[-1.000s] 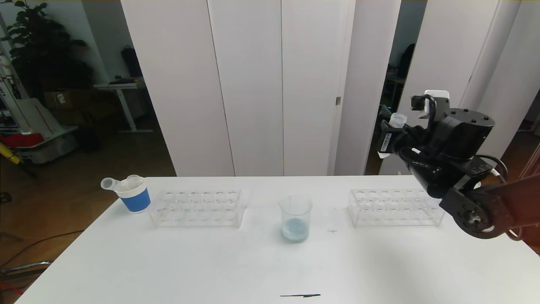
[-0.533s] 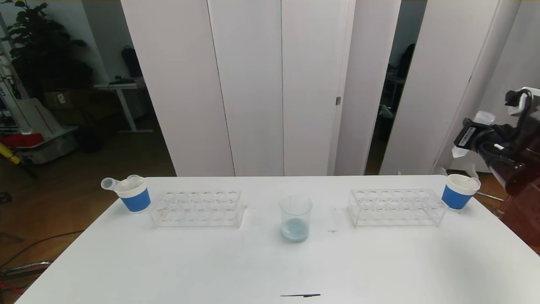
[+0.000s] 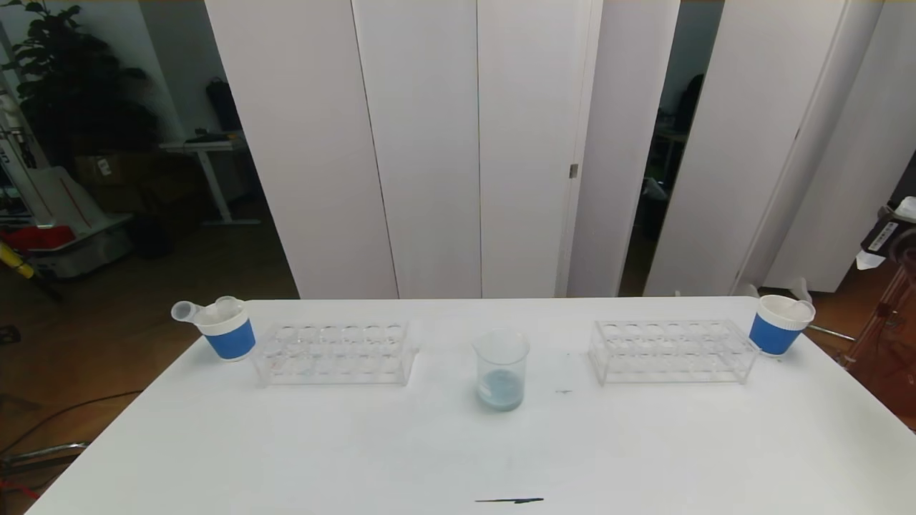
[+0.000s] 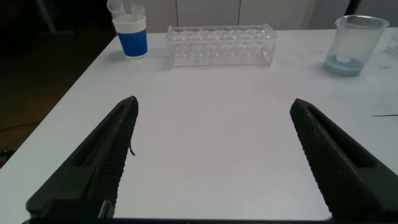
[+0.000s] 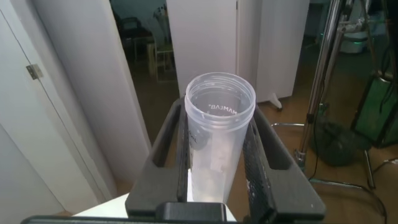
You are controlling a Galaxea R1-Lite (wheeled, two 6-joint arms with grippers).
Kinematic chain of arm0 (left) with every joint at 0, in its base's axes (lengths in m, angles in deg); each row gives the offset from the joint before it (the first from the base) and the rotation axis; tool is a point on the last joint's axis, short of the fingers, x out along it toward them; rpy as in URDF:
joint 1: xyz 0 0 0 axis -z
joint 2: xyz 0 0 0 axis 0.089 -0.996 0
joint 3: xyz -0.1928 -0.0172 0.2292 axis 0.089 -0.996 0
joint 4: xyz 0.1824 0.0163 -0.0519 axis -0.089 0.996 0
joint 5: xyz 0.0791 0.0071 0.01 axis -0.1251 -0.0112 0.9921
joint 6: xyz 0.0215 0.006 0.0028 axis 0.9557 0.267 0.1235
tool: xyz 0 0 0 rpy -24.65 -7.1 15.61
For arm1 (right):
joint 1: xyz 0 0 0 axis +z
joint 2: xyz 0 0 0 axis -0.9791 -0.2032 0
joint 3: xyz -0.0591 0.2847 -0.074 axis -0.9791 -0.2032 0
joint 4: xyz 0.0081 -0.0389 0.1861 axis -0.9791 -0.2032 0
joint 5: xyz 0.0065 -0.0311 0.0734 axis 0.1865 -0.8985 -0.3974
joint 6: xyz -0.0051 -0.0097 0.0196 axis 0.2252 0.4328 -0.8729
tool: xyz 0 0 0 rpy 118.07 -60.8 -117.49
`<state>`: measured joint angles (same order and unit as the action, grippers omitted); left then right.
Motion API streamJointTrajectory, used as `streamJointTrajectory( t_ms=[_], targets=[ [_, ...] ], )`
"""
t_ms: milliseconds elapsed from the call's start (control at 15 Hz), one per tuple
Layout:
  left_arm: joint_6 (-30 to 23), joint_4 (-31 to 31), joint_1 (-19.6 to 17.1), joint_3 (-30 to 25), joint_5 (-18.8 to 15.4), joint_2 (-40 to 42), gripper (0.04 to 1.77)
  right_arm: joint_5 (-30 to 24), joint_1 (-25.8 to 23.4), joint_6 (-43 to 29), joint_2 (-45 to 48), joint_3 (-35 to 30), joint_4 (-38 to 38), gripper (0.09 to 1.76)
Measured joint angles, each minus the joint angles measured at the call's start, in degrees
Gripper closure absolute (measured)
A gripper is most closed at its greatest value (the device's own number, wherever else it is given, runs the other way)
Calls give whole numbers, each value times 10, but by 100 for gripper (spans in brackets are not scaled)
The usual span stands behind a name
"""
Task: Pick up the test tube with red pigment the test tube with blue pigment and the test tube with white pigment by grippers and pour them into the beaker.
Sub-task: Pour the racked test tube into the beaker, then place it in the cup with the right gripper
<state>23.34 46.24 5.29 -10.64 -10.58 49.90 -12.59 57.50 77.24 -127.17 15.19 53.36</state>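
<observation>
The clear test tube needs to move about 15 cm down and about 7 cm across, toward the cup, before my right gripper releases it, as the tube hangs high and short of the paper cup (image 3: 775, 331).
My right gripper (image 3: 886, 236) is at the far right edge of the head view, raised off the table's right end. In the right wrist view it (image 5: 217, 112) is shut on a clear test tube (image 5: 216, 149) with pale whitish residue inside, open mouth towards the camera. The beaker (image 3: 501, 368) stands mid-table with pale blue-white liquid at its bottom; it also shows in the left wrist view (image 4: 354, 45). My left gripper (image 4: 214, 104) is open and empty, low over the near left of the table. No tube with red or blue liquid is in view.
Two clear tube racks stand on the white table, one on the left (image 3: 333, 350) and one on the right (image 3: 671, 350). A white-and-blue paper cup (image 3: 227, 332) with clear tubes stands far left, another (image 3: 778, 325) far right. A black mark (image 3: 509, 501) lies near the front edge.
My right gripper has swung right with the tube, from over the right rack to beyond the table's right end. This uncovered the right paper cup.
</observation>
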Motion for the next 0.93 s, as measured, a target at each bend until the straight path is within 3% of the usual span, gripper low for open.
streamJointTrajectory(
  t_ms=[333, 600, 933],
  targets=[
    [0, 0, 0, 0, 0, 0, 6, -4, -1, -5, -119, 73, 2, 126],
    [0, 0, 0, 0, 0, 0, 6, -7, 25, -52, -182, 126, -16, 126],
    [0, 0, 0, 0, 0, 0, 6, 2, 56, -51, -216, 125, -24, 126]
  ],
)
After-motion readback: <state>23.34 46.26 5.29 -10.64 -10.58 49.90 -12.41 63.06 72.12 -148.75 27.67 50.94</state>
